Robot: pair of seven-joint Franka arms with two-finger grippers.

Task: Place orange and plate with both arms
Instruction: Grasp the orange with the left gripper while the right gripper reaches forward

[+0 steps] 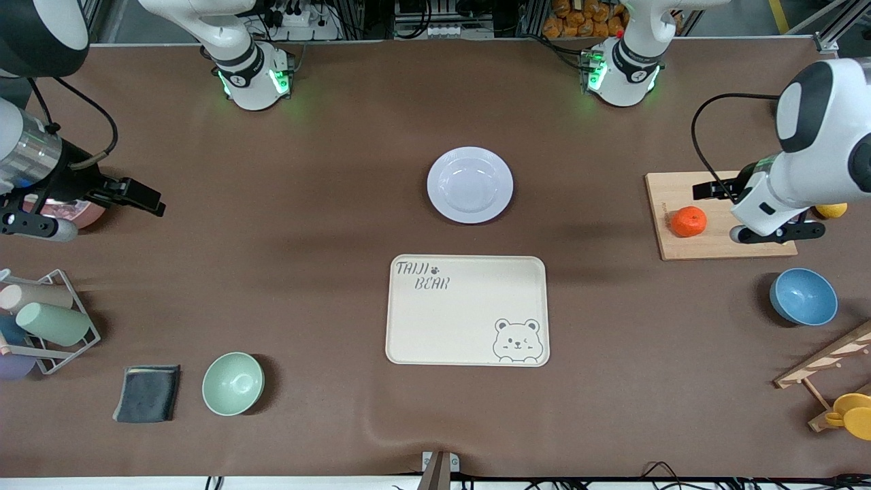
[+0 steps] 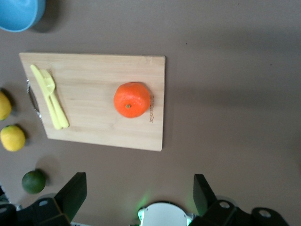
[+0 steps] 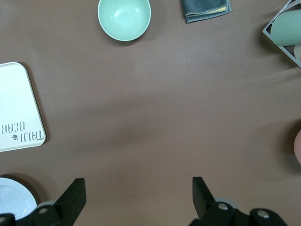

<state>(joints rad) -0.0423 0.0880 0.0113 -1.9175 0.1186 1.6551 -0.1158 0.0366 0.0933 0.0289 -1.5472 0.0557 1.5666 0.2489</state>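
Note:
My left gripper grabs the orange around its round body (image 1: pixel 687 221) next, to place it on the white plate (image 1: pixel 469 184).
The white plate (image 1: pixel 469 184) lies on the brown table mid-way between the arms' bases; its edge also shows in the right wrist view (image 3: pixel 14 200). The orange (image 1: pixel 688 221) (image 2: pixel 132 99) sits on a wooden cutting board (image 1: pixel 721 245) (image 2: pixel 94 127) toward the left arm's end. My left gripper (image 1: pixel 776 233) (image 2: pixel 140 188) hangs open and holds nothing, above that board beside the orange. Above the right arm's end of the table my right gripper (image 1: pixel 37 226) (image 3: pixel 138 188) is open, with only bare table between its fingers.
A cream bear tray (image 1: pixel 467 310) lies nearer the front camera than the plate. Yellow utensils (image 2: pixel 49 96), lemons (image 2: pixel 12 137) and a green fruit (image 2: pixel 34 181) are by the board. Blue bowl (image 1: pixel 803 297), green bowl (image 1: pixel 233 383), dark cloth (image 1: pixel 147 393) and cup rack (image 1: pixel 47 320) line the table's ends.

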